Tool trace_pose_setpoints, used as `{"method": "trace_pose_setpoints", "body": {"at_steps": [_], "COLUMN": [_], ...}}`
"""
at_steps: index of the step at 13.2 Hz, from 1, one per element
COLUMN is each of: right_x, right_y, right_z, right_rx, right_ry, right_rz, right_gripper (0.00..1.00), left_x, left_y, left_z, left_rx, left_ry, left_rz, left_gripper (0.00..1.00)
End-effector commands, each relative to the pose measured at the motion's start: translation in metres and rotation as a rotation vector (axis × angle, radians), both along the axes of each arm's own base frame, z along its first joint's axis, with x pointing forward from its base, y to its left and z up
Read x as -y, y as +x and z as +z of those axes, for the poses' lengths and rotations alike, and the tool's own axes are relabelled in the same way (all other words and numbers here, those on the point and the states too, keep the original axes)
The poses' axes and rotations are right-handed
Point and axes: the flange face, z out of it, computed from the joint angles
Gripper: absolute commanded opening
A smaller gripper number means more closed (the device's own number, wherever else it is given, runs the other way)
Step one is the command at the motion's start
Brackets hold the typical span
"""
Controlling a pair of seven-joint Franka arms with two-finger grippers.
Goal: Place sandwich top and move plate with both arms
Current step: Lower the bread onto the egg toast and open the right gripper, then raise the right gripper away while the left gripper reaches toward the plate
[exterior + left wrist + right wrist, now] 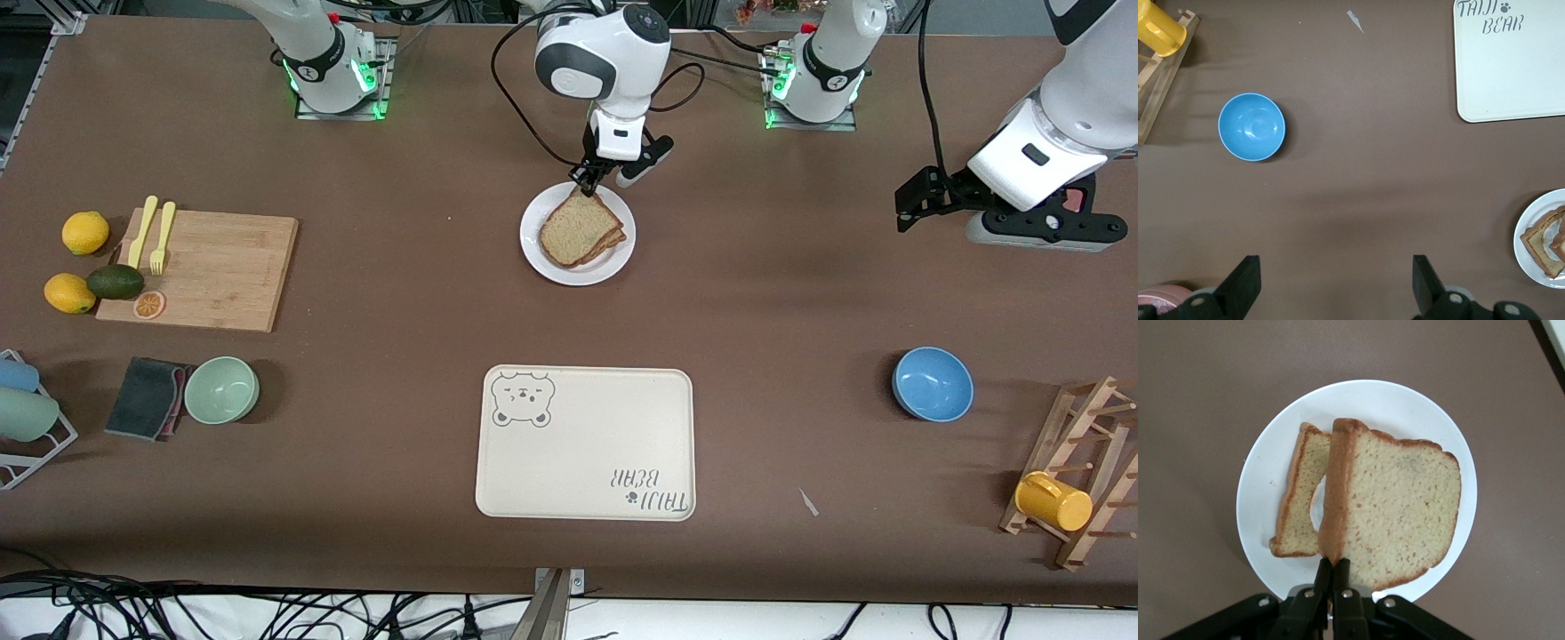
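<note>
My right gripper should open: the top slice lies over the lower slice point(1297, 493) on the white plate in the right wrist view.
The white plate point(542, 258) lies mid-table, nearer the robots' bases than the tray. On it, the sandwich top point(576, 228) slants over a lower slice point(1298, 493) with a bit of egg white showing between them. My right gripper point(589, 183) is over the plate's rim, shut on the top slice's brown crust point(1335, 500); its fingertips point(1332, 563) pinch that edge. My left gripper point(917, 201) waits open in the air at the left arm's end of the table, fingers point(1245, 275) wide apart over bare table, nothing between them. The plate point(1531, 223) shows in the left wrist view too.
The cream bear-print tray point(587, 444) lies nearer the front camera than the plate. A blue bowl point(932, 383) and a wooden rack with a yellow mug point(1053, 500) sit toward the left arm's end. A cutting board point(213, 271), green bowl point(221, 389) and fruit are toward the right arm's end.
</note>
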Motion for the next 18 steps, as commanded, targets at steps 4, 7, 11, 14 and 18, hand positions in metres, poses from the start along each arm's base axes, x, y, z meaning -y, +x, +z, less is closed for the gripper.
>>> {"method": "trace_pose_setpoints", "body": {"at_steps": [4,7,11,14,18], "right_x": [-0.007,-0.007,0.037,0.108,0.203], "right_y": [-0.003,-0.001,0.039,0.093,0.15], "right_z": [0.0,0.044,0.126,0.213,0.282], "right_rx": [0.015,0.042,0.048,0.093,0.156], "right_ry": [0.013,0.053,0.107,0.193,0.238], "right_rz": [-0.026,-0.047,-0.143,-0.326,-0.485], "right_gripper": [0.2,0.81,1.0,1.0,1.0], "left_x": [0.005,0.004,0.004,0.004,0.008], "left_y": [-0.003,-0.003,-0.004,-0.005,-0.006], "left_z": [0.007,0.007,0.006,0.006,0.003], "left_rx": [-0.003,-0.005,-0.014,-0.015,-0.037], "left_ry": [-0.005,-0.005,-0.003,-0.003,-0.017], "left_rz": [0.002,0.003,0.003,0.005,-0.002], "left_gripper": [1.0,1.0,1.0,1.0,1.0]}}
